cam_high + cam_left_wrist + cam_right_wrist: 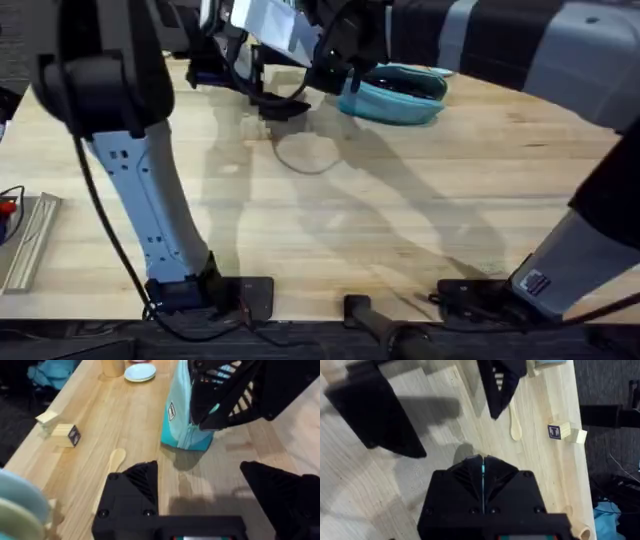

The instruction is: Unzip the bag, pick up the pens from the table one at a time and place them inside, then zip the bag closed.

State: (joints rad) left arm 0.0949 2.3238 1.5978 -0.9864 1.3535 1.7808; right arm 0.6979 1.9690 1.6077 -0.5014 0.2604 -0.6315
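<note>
Next, my left gripper takes hold of the bag by its narrow bare end (189,438) below, since my right gripper crowds the bag's top along the zipper.
The teal bag (405,97) lies at the far middle of the table (400,210); in the left wrist view the bag (180,425) shows its zipper and a small tag. My right gripper (340,78) sits at the bag's left end, shut on a thin teal strip (483,471) that looks like the zipper pull. The right gripper (212,412) shows over the bag's top. My left gripper (275,100) hovers just left of the bag, open and empty, its fingers (135,485) spread wide. The pens are out of view.
A wooden spoon (112,462), a wooden block (65,435), a light-blue dish (140,372) and a cup (112,366) lie beyond the bag near the table's far edge. The thin, curved shadow of an arm's cable lies mid-table. A metal rack (30,240) sits at the left edge.
</note>
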